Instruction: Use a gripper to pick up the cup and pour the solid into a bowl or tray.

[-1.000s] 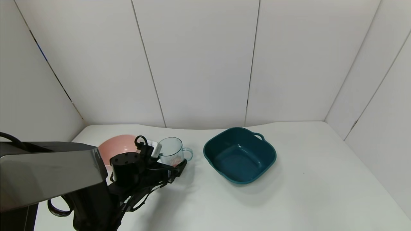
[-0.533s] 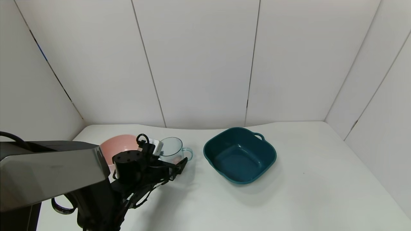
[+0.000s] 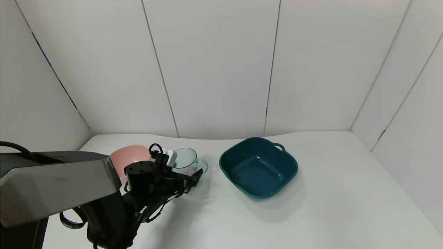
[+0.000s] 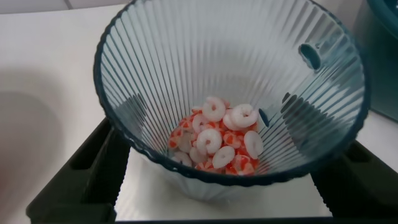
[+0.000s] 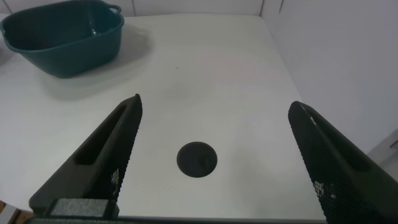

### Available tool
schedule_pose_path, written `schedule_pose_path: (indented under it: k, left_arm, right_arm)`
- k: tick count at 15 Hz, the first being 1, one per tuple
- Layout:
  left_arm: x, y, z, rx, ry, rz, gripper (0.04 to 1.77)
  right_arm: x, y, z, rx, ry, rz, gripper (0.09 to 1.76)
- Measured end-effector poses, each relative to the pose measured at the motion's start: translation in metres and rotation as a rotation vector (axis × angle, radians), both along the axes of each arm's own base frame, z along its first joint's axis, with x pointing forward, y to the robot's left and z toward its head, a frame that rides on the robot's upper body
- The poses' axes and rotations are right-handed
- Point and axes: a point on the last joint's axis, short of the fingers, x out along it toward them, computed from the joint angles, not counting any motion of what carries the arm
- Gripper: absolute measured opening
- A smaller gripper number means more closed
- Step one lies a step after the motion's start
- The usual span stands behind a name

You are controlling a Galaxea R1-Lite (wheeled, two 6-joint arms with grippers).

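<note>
The cup is for pouring the solid into the teal basin (image 3: 263, 173), so my left gripper next needs to grab it by its ribbed body (image 3: 185, 168).
The cup (image 3: 185, 159) stands upright on the white table between the pink bowl and the basin, its handle toward the basin. In the left wrist view the cup (image 4: 186, 56) fills the frame, with the orange-red and white solid (image 4: 217, 143) heaped in its bottom. My left gripper (image 3: 189, 174) is open, with one black finger (image 4: 93, 168) on each side of the cup's lower body and small gaps showing. The teal basin (image 3: 263, 173) sits empty to the cup's right. My right gripper (image 5: 214, 102) is open and empty, low over the table to the right of the basin (image 5: 62, 37).
A round pink bowl (image 3: 129, 155) sits just left of the cup, partly behind my left arm. A black round hole (image 5: 197, 160) is in the tabletop under my right gripper. White walls close the table at the back and both sides.
My left arm has crept forward, bringing its fingers further along the sides of the cup. The cup and basin have not moved.
</note>
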Motion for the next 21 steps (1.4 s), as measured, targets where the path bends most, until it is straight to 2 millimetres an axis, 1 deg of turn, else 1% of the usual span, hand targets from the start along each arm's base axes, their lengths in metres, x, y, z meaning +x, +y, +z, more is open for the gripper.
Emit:
schedule_pose_path:
  k: [6,8,9,17,21]
  left_arm:
    - [0.004,-0.002,-0.001,-0.002,-0.006,0.000,1.72]
    - [0.005,-0.002,-0.001,0.003,-0.009,0.006,1.41]
    - [0.005,-0.002,-0.001,0.007,-0.011,0.007,1.36]
    - [0.004,-0.001,0.000,0.012,0.002,0.008,1.33]
    - [0.003,-0.001,0.009,0.035,0.028,0.005,1.33]
  right_arm:
    - [0.000,0.000,0.000,0.000,0.000,0.000,1.71]
    - [0.000,0.000,0.000,0.000,0.000,0.000,1.71]
    - [0.000,0.000,0.000,0.000,0.000,0.000,1.71]
    - [0.000,0.000,0.000,0.000,0.000,0.000,1.71]
    - [0.000,0.000,0.000,0.000,0.003,0.000,1.71]
